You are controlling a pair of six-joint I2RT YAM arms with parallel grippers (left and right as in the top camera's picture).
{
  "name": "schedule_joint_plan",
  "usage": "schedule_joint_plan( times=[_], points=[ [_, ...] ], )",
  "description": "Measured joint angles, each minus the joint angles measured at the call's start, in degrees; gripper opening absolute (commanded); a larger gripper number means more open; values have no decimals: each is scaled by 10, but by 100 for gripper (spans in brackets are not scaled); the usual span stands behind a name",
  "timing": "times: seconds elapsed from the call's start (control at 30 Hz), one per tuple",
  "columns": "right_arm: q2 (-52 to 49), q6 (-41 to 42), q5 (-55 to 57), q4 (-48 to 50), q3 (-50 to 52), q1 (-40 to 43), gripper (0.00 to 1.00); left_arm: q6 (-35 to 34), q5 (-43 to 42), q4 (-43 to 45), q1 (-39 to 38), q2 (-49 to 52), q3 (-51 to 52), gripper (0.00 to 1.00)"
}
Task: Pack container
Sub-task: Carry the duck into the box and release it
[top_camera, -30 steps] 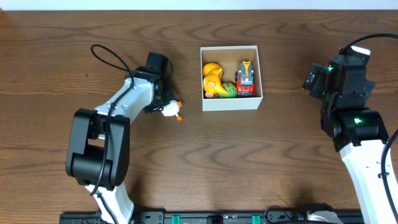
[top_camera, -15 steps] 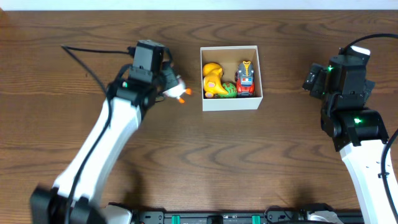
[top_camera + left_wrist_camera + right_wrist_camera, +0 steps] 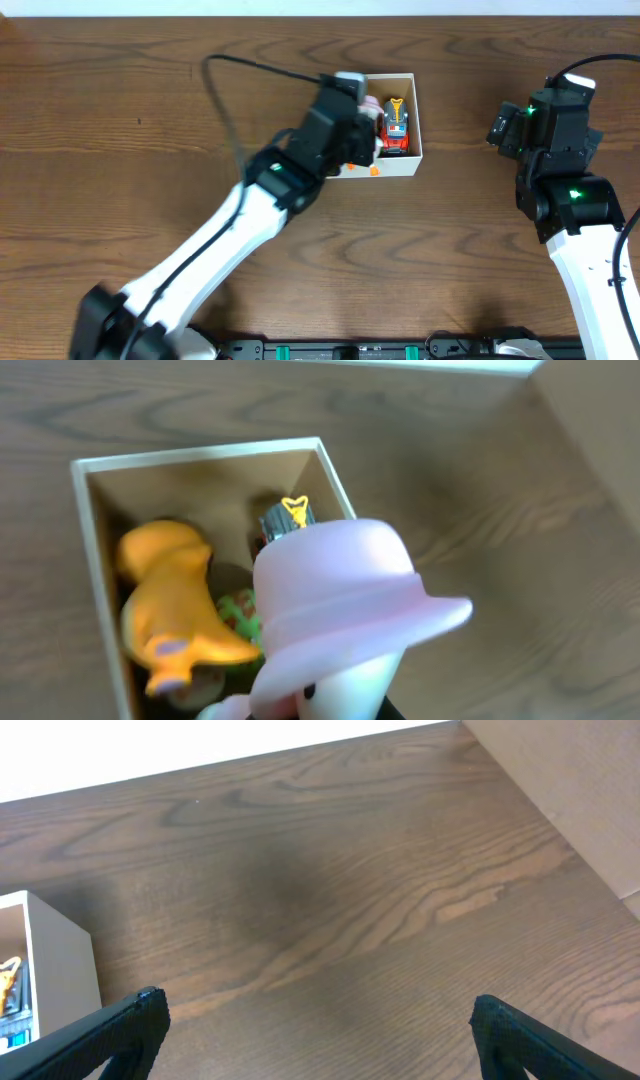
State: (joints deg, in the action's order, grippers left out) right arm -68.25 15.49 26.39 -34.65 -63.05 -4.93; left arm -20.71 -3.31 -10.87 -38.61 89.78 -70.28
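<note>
My left gripper should keep holding the white duck toy until its feet stop overhanging the container's front side, since it would likely catch there if I opened now.
The container [image 3: 388,168], a small white-walled box with a brown inside, sits at the table's back middle. It holds a red toy truck [image 3: 396,128]; my left arm hides the rest from overhead. The left wrist view shows the container [image 3: 200,453] with an orange-yellow toy [image 3: 175,600], a green toy [image 3: 238,615] and the truck's top [image 3: 285,520]. My left gripper [image 3: 360,118] is shut on a white duck toy with a pink hat [image 3: 340,590], held above the container. My right gripper [image 3: 508,128] is open and empty over bare table, right of the container [image 3: 50,960].
My left arm [image 3: 250,210] stretches diagonally from the front left across the table to the box. The right arm's base [image 3: 585,230] stands at the front edge, right of the middle. A pale wall or board [image 3: 580,790] borders the table's far right.
My left gripper has carried the duck toy from the table left of the box, up and to the right, to above the box. The right arm has not moved.
</note>
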Motion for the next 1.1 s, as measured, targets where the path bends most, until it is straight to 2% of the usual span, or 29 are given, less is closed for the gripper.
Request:
schedule_joint_plan(
  times=[0.2, 0.5, 1.1],
  points=[
    [0, 0, 0, 0, 0, 0, 99, 105, 6, 84, -1, 78, 1, 6],
    [0, 0, 0, 0, 0, 0, 99, 203, 47, 163, -1, 95, 1, 6],
    [0, 0, 0, 0, 0, 0, 99, 232, 78, 182, 0, 148, 1, 6]
  ],
)
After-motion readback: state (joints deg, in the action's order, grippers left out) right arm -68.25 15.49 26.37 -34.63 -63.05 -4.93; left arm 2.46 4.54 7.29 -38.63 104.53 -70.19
